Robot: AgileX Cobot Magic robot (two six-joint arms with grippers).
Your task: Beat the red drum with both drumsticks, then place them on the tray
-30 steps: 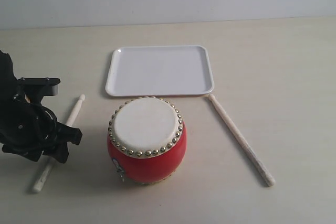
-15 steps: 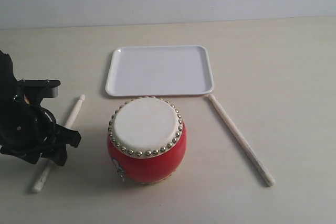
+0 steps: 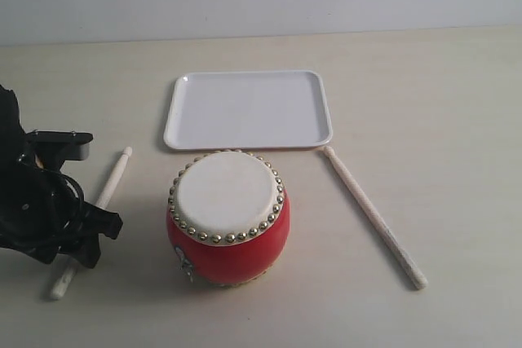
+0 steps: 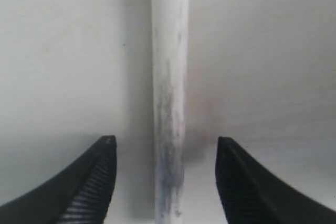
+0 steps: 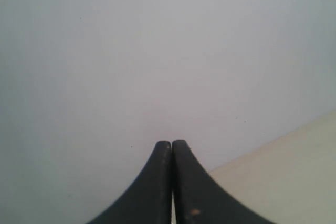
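My left gripper grabs the drumstick's plain butt end next. The drumstick then beats the red drum.
The red drum stands upright in the middle, cream skin up. Just behind it lies the white tray, with nothing in it. One drumstick lies on the table left of the drum; my left gripper is low over its near half, open, a finger on each side of the stick without touching it. The other drumstick lies slanted on the table right of the drum. My right gripper is shut on nothing, facing a pale wall, and is out of the exterior view.
The beige table stretches to a pale wall at the back. The left arm's black body fills the left edge of the exterior view.
My left gripper has sunk lower and slightly nearer along the left drumstick. Drum, tray and right drumstick have not moved.
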